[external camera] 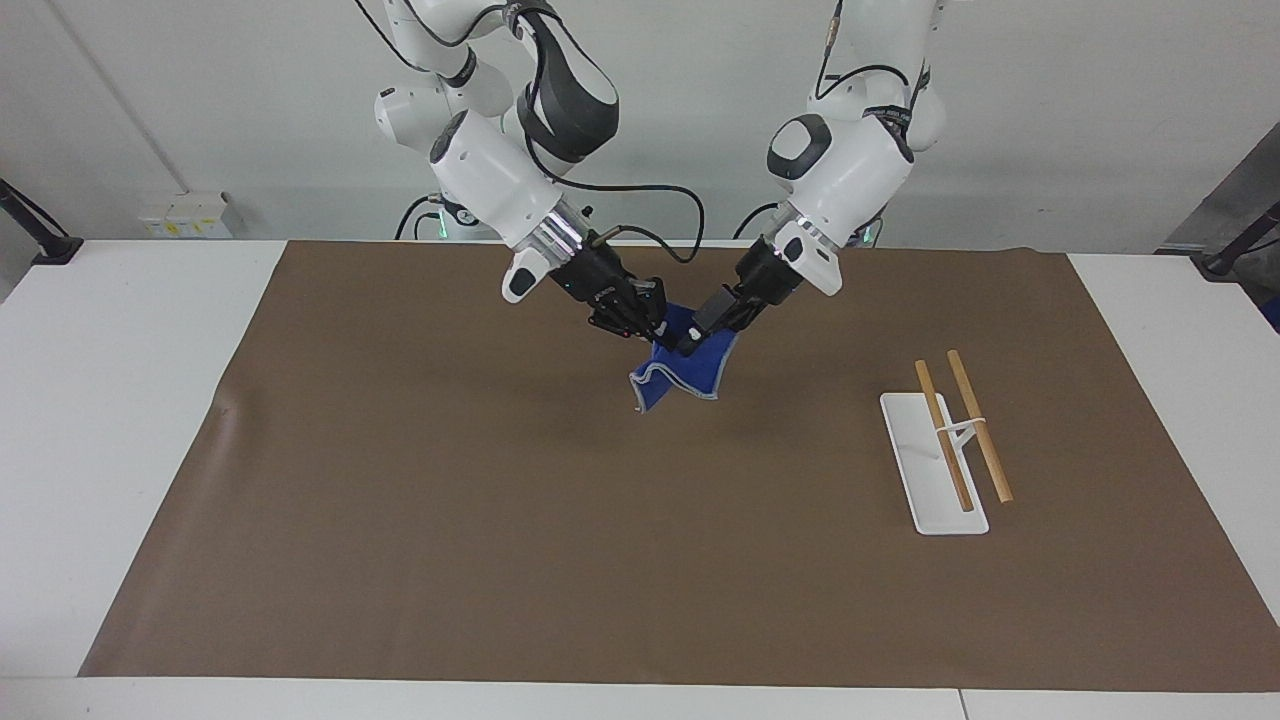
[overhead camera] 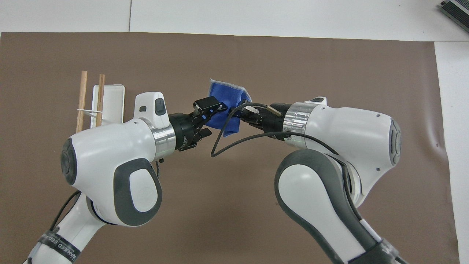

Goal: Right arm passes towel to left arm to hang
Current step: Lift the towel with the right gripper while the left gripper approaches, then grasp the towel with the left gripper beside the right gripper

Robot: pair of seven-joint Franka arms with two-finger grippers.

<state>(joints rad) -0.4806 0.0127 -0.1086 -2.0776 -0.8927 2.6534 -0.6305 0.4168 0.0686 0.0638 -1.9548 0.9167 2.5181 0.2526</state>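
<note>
I need to grab the towel [overhead camera: 211, 120] with my left gripper next, close beside my right gripper's fingers, because my right gripper stays closed on the hanging towel and holds it up.
The royal-blue towel [external camera: 688, 380] hangs in the air over the middle of the brown mat, pinched at its top by my right gripper [external camera: 643, 324], which is shut on it. It also shows in the overhead view [overhead camera: 226, 94], with the right gripper [overhead camera: 239, 112] at one side. My left gripper [external camera: 690, 344] has come in from the other side. Its fingers are open and straddle the towel's edge, one finger [overhead camera: 209, 103] above the cloth and the other below it. The left gripper [overhead camera: 209, 119] meets the right one at the towel.
A white rack base [external camera: 930, 470] with two wooden bars [external camera: 980, 428] on a wire stand sits on the mat toward the left arm's end of the table; it also shows in the overhead view [overhead camera: 111, 101]. The right wrist's black cable [overhead camera: 220, 145] loops above the grippers.
</note>
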